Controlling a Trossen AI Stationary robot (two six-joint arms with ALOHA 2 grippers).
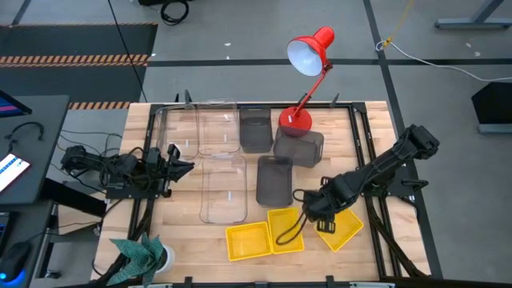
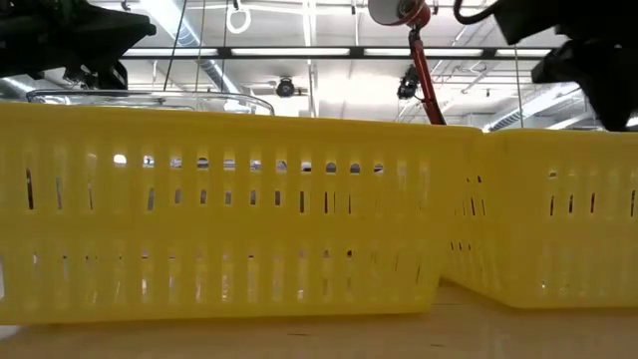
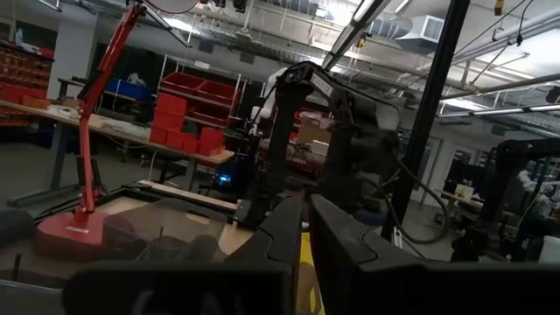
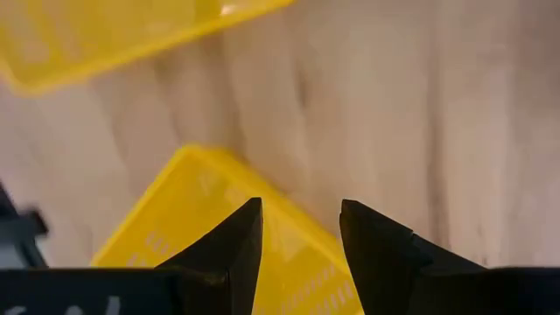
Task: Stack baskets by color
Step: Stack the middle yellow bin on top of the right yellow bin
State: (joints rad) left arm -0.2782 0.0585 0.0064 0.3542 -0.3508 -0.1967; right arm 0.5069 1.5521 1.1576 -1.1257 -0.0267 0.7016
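The right gripper grabs the middle yellow basket by its rim [image 1: 298, 242] [image 4: 279, 205] at the middle of the basket's short side next, to stack the baskets by color.
Three yellow baskets [image 1: 248, 242] [image 1: 286, 230] [image 1: 342, 227] rest flat along the table's near edge; two of them [image 2: 219, 219] [image 2: 558, 219] fill the low view. Three dark grey baskets [image 1: 256, 132] [image 1: 298, 148] [image 1: 274, 180] lie mid-table, and clear baskets [image 1: 218, 128] [image 1: 224, 188] lie to their left. My right gripper [image 1: 309, 210] points down and is open between the middle and right yellow baskets. In its wrist view the fingers [image 4: 300, 245] hover above the corner of a yellow basket [image 4: 201, 219]. My left gripper [image 1: 180, 160] waits shut at the table's left side.
A red desk lamp [image 1: 308, 60] stands with its base [image 1: 294, 120] at the far side, beside the grey baskets. A teal cloth [image 1: 140, 252] sits at the near left corner. A black cable loop [image 1: 288, 230] hangs over the middle yellow basket. Bare wood lies right of the yellow baskets.
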